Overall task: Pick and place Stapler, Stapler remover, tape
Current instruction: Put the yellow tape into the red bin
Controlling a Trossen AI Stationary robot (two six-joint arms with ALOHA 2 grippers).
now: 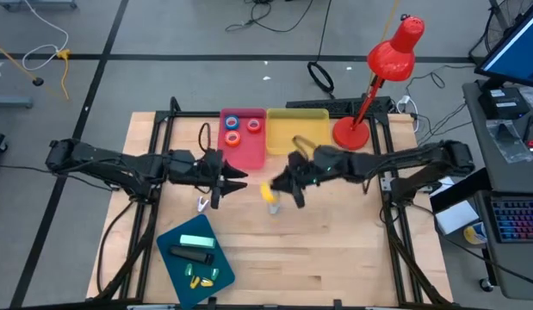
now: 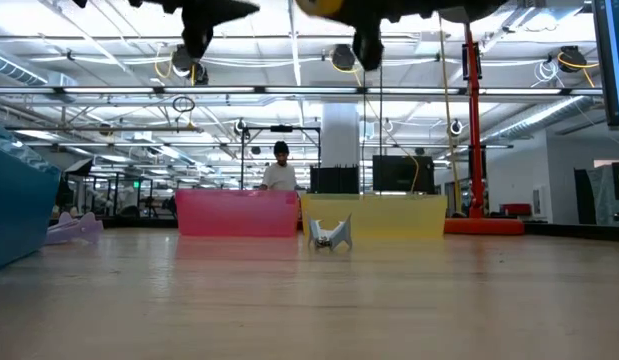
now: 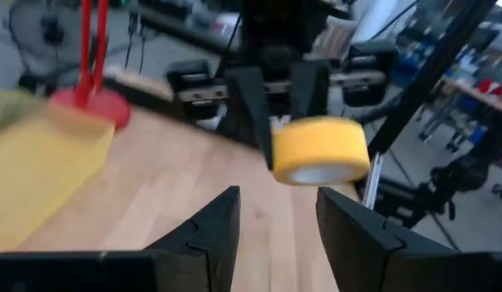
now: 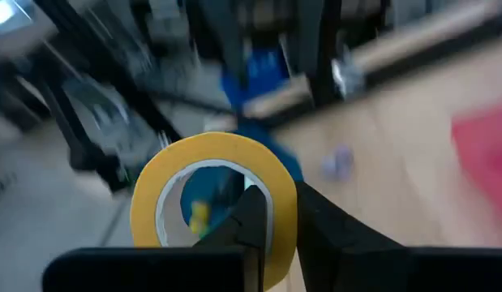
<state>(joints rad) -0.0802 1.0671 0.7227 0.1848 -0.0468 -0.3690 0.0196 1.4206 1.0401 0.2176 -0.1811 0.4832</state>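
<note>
My left gripper moves toward the yellow tape roll (image 1: 269, 191) next before it closes on the roll, since the roll sits beyond the gripper's open fingers.
A yellow tape roll (image 1: 269, 191) hangs above the middle of the table, and my right gripper (image 1: 281, 186) is shut on it. It also shows in the left wrist view as the yellow tape roll (image 3: 319, 151). My left gripper (image 3: 275, 219) stands open just left of it, with nothing between its fingers. The silver staple remover (image 1: 203, 204) rests on the wood below my right gripper. Three more tape rolls (image 1: 234, 129) lie in the pink tray (image 1: 249, 153). A black oblong thing (image 1: 190, 256), perhaps the stapler, lies in the teal tray (image 1: 176, 237). My right gripper pinches the yellow roll's wall (image 4: 276, 212), with one finger (image 4: 249, 217) inside the ring's hole and the other finger (image 4: 328, 227) outside. The fingers come nearly level from the table's right side. The roll is lifted clear of the table and sits tilted.
A yellow tray (image 1: 298, 133) stands beside the pink one at the far middle. A red desk lamp (image 1: 374, 82) stands at the far right corner. The teal tray at the near left also holds a pale box and small yellow pieces. Bare wood lies at the near right.
</note>
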